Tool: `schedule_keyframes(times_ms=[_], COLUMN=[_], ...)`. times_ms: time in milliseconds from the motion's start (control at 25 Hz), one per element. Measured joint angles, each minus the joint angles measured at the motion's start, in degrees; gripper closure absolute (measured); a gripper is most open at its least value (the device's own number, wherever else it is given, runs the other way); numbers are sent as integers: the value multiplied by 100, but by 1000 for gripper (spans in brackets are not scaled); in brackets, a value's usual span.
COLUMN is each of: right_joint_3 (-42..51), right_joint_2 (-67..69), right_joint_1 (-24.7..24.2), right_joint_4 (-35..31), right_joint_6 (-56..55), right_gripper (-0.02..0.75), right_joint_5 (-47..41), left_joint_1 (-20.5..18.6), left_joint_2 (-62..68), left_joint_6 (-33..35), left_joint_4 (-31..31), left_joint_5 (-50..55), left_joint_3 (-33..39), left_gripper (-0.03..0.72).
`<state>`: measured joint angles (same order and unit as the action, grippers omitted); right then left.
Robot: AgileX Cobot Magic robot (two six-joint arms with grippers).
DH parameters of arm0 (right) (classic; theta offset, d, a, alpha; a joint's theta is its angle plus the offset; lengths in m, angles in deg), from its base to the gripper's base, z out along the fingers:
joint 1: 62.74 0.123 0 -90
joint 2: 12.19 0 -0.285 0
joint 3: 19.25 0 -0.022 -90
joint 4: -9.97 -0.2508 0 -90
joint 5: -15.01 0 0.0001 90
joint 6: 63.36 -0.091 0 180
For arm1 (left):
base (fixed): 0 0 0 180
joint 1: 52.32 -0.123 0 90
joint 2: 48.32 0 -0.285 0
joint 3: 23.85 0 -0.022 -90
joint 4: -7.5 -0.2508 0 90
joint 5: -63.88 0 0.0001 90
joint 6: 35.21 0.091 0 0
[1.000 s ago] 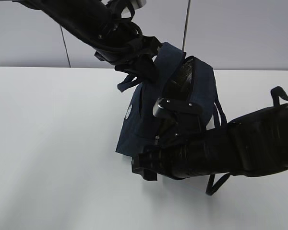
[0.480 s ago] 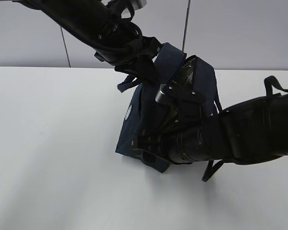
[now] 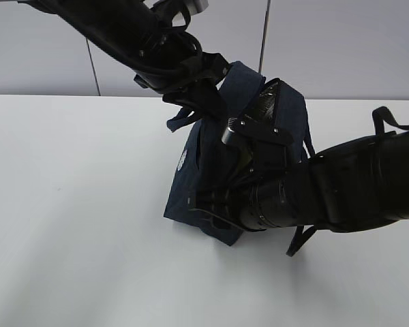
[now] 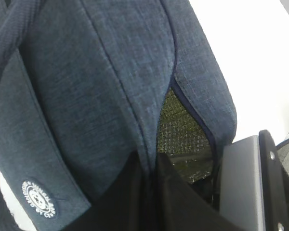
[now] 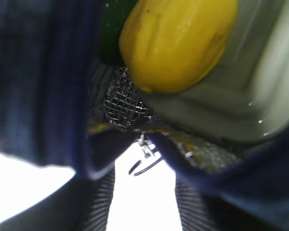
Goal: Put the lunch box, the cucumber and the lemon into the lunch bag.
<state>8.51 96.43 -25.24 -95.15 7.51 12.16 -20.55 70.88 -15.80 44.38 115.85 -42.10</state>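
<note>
I should next grab the zipper with my right gripper by the silver ring pull [image 5: 145,163], because it hangs free while navy cloth [image 5: 172,153] crowds the zipper slider from both sides.
The navy lunch bag [image 3: 211,163] stands mid-table, its flap held up. My left gripper [image 3: 199,87] is shut on a fold of the bag's upper fabric; in the left wrist view its dark fingers [image 4: 135,202] pinch the cloth near the round white logo [image 4: 38,198]. My right gripper [image 3: 208,208] is at the bag's lower front, open. In the right wrist view its ribbed fingers [image 5: 100,202] stand apart, with the silver ring pull [image 5: 145,163] just beyond them. Inside the bag lie the yellow lemon [image 5: 178,43], the lunch box [image 5: 260,91] and a dark strip of cucumber [image 5: 111,24].
The white table [image 3: 68,204] stretches left and in front of the bag. A grey wall panel [image 3: 341,48] stands behind. One of the bag's loop handles [image 3: 307,245] hangs behind my right arm. Silver mesh lining [image 4: 183,130] shows at the bag's opening.
My right arm has moved up and left, bringing its gripper from below the bag's front corner against the bag. The left arm and bag flap have stayed still.
</note>
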Motion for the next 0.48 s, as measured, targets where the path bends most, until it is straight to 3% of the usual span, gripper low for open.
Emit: schedule_keyframes(times_ms=[160,480], right_joint_3=[0,90], right_joint_2=[0,0], right_joint_1=[0,0], right_joint_4=[0,0], right_joint_6=[0,0], right_gripper=[510,529], right_joint_5=[10,-70], left_joint_1=[0,0], left_joint_2=[0,0], left_joint_6=[0,0], left_joint_4=[0,0], left_joint_5=[23,45], left_joint_3=[0,0], left_gripper=[680,680])
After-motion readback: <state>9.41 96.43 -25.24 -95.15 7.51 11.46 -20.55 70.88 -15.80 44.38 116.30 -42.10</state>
